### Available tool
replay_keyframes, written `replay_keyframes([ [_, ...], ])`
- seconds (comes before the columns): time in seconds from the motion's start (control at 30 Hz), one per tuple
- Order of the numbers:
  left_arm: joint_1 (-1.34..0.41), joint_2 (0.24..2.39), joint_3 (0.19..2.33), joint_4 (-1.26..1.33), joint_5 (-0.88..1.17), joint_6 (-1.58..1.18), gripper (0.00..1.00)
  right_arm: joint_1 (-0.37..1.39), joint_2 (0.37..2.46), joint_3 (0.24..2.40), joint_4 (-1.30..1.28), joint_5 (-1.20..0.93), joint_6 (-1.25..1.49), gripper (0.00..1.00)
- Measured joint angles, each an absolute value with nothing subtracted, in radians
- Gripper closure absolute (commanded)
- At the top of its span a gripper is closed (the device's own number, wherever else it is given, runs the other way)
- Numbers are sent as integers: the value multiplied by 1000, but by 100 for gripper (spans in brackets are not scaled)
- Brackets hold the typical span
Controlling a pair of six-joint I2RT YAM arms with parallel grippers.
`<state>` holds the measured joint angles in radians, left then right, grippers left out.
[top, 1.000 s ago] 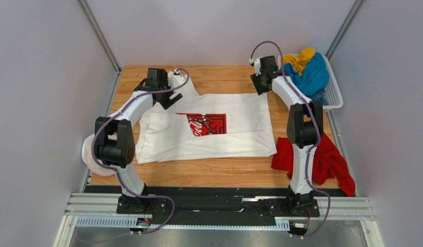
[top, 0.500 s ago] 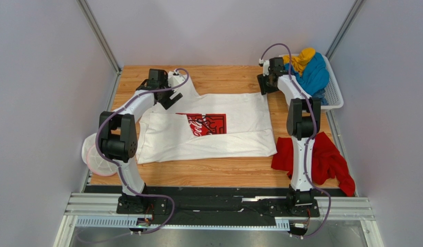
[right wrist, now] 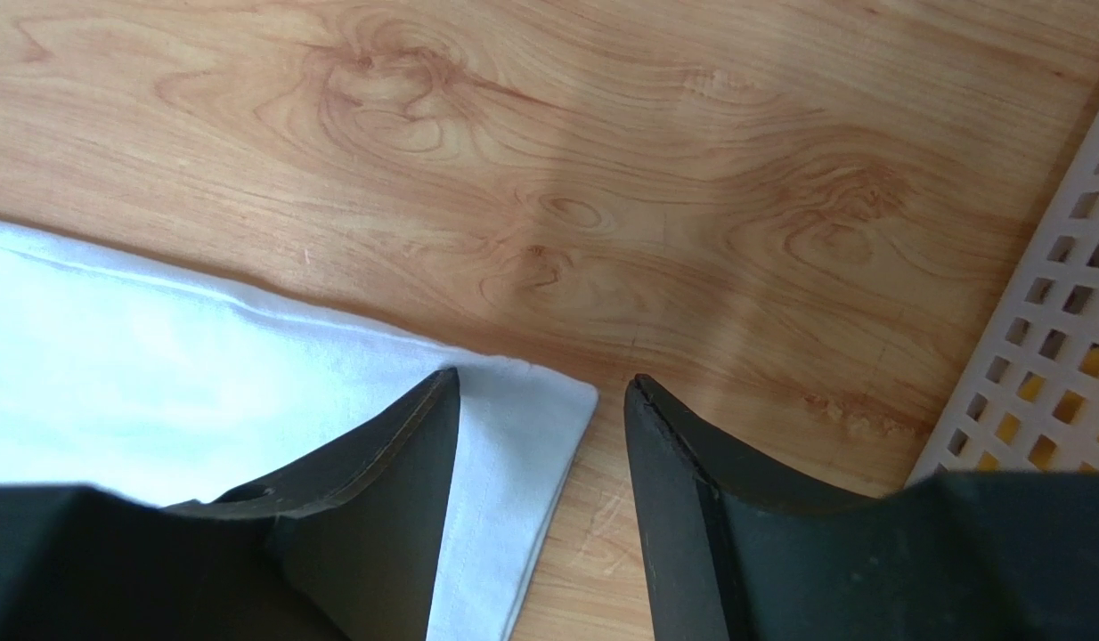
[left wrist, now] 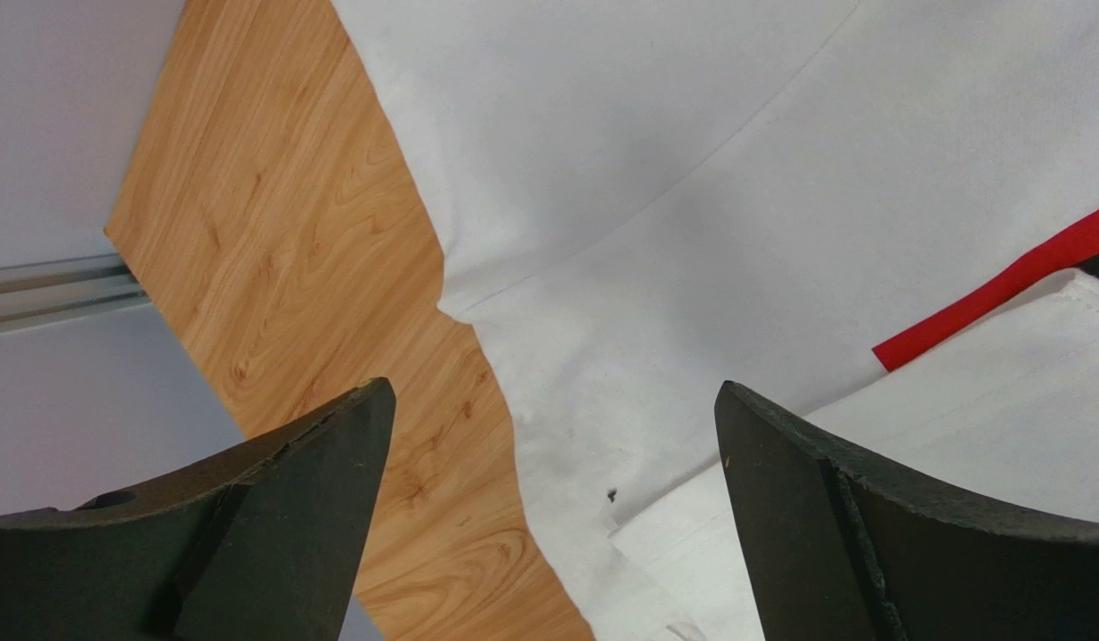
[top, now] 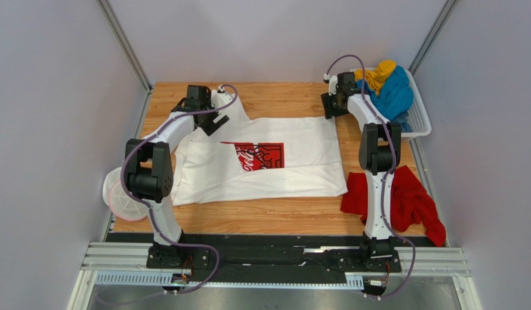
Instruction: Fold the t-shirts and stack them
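The white t-shirt's far corner (top: 331, 119) is beside the basket, and my right gripper needs to grab it next. Then I can fold the t-shirt's far edge inward over the print (top: 260, 155).
The large white t-shirt (top: 287, 171) with its red chest print (top: 260, 155) lies partly folded over on the wooden table (top: 274, 216), covering part of the print. My left gripper (top: 213, 121) hovers open over its far left part; the left wrist view shows the jaws (left wrist: 552, 390) wide apart above white cloth (left wrist: 729, 174) and a sliver of red print (left wrist: 997, 287). My right gripper (top: 327, 108) is at the shirt's far right corner. Its jaws (right wrist: 542, 378) stand open astride that corner (right wrist: 548, 414). A red t-shirt (top: 413, 200) lies crumpled at the near right. Blue (top: 394, 93) and yellow (top: 378, 74) t-shirts sit in the basket.
The white lattice basket (top: 420, 119) stands at the far right corner, its wall (right wrist: 1050, 387) close to my right gripper. A white rounded object (top: 116, 197) hangs off the table's left edge. Grey walls close in on both sides.
My right arm has shifted a little right and back, bringing its gripper to the shirt's far right corner. The left arm has barely moved. The shirts lie as before.
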<state>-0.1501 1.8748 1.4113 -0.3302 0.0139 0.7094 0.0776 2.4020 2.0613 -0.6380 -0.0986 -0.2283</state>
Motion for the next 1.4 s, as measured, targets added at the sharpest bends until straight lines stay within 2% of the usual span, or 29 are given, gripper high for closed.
replay_keyframes([
  [0.2,-139,1877,1411,-329,4,714,1,77,2437,2087,-638,-115,-228,50],
  [0.3,-135,1882,1414,-329,-1,717,1,77,2440,2094,-639,-121,-229,60],
  [0.33,-134,1884,1414,-329,-2,717,1,77,2441,2094,-639,-123,-229,67],
  [0.53,-129,1898,1428,-331,-2,723,1,78,2443,2093,-639,-136,-233,92],
  [0.7,-121,1942,1497,-332,-2,720,1,78,2442,2085,-630,-142,-232,100],
  [0.97,-114,2036,1657,-359,0,700,1,78,2408,2022,-591,-141,-233,100],
  [1.4,-114,2400,2178,-417,29,643,1,88,2260,1811,-609,-122,-263,100],
])
